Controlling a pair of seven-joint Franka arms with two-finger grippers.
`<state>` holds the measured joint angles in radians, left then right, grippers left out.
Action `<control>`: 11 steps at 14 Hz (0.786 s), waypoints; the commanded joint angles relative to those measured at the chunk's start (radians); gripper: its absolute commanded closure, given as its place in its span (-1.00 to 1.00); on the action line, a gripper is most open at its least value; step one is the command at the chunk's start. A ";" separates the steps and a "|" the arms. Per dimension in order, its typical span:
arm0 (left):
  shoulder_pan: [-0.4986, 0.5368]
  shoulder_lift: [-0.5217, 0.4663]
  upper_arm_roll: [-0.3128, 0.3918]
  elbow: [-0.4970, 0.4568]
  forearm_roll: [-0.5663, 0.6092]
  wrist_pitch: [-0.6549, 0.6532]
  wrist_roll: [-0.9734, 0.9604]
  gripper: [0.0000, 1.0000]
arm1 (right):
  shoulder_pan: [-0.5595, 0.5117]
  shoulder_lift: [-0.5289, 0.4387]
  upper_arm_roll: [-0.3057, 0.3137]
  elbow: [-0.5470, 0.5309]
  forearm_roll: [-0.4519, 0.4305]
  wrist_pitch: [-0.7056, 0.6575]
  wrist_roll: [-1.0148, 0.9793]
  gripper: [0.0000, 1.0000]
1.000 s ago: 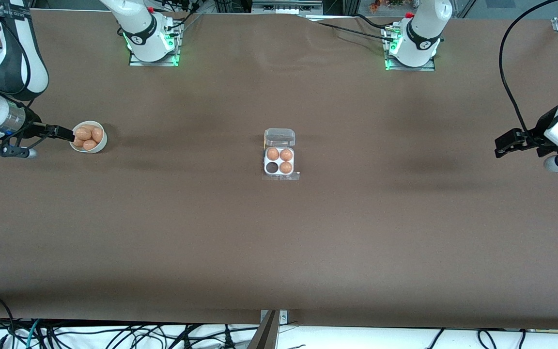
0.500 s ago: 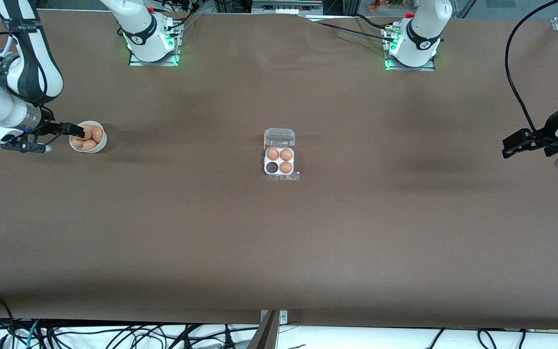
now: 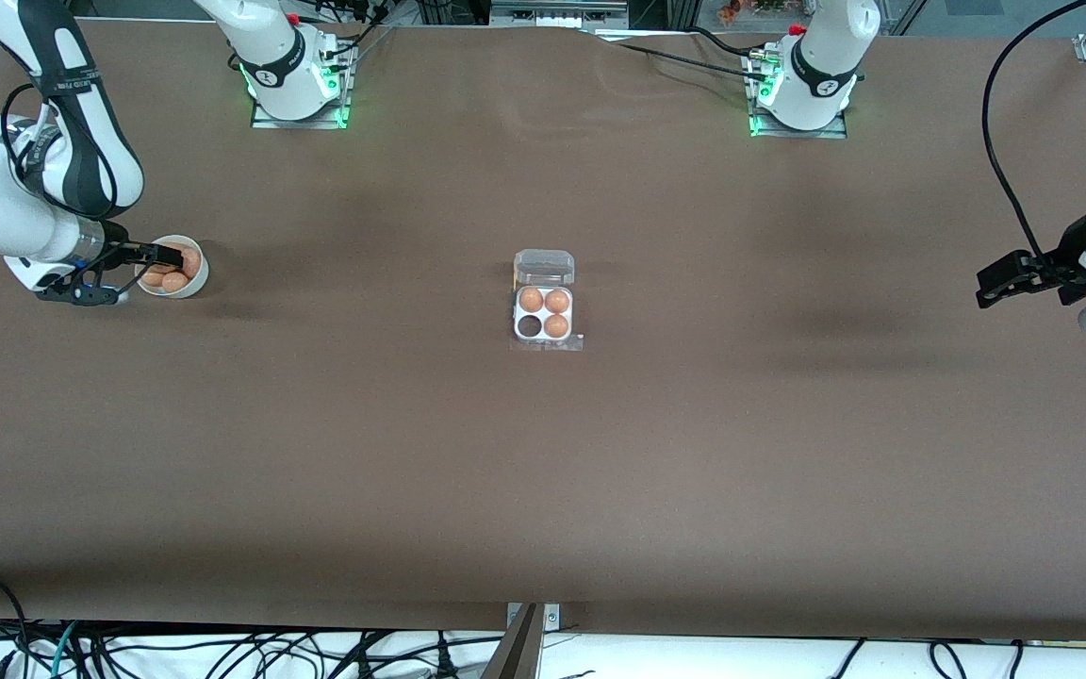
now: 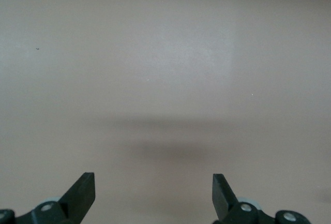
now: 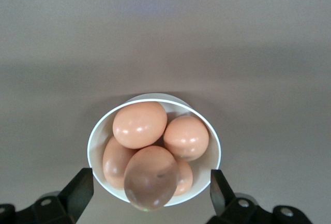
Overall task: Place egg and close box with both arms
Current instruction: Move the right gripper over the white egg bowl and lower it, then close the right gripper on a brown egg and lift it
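My right gripper's fingers are beside the nearest egg in the bowl in the right wrist view, so it is time to close and catch it.
The box lies mid-table with its clear lid folded open. It holds three orange-brown eggs, and one cell is empty. A round white bowl toward the right arm's end holds several more eggs. My right gripper hangs over this bowl, open. In the right wrist view its gripper straddles the bowl, with the nearest egg between the fingers but not touching them. My left gripper waits open over the left arm's end of the table and also shows in the left wrist view.
Both arm bases stand along the edge farthest from the front camera. The brown table spreads wide around the box. The left wrist view shows only bare table.
My right gripper has moved in over the bowl as its arm swung toward the table. My left gripper shifted slightly toward its end, then stayed still.
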<state>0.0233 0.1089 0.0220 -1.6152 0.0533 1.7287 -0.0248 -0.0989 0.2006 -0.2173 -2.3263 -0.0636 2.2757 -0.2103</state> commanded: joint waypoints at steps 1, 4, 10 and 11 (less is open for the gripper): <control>0.006 0.012 -0.004 0.029 -0.024 -0.011 0.019 -1.00 | 0.001 -0.003 0.001 -0.007 -0.005 -0.001 -0.017 -0.83; 0.004 0.012 -0.004 0.029 -0.024 -0.011 0.019 -1.00 | 0.001 -0.003 0.001 -0.007 -0.004 -0.016 -0.021 -0.35; 0.004 0.012 -0.004 0.029 -0.024 -0.011 0.019 -1.00 | 0.002 0.003 0.003 -0.005 -0.004 -0.030 -0.020 0.01; 0.003 0.012 -0.004 0.029 -0.024 -0.011 0.019 -1.00 | 0.002 0.003 0.003 -0.005 -0.004 -0.031 -0.020 0.08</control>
<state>0.0230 0.1090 0.0211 -1.6151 0.0533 1.7287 -0.0248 -0.0982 0.2058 -0.2166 -2.3268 -0.0637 2.2515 -0.2158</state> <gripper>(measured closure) 0.000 0.493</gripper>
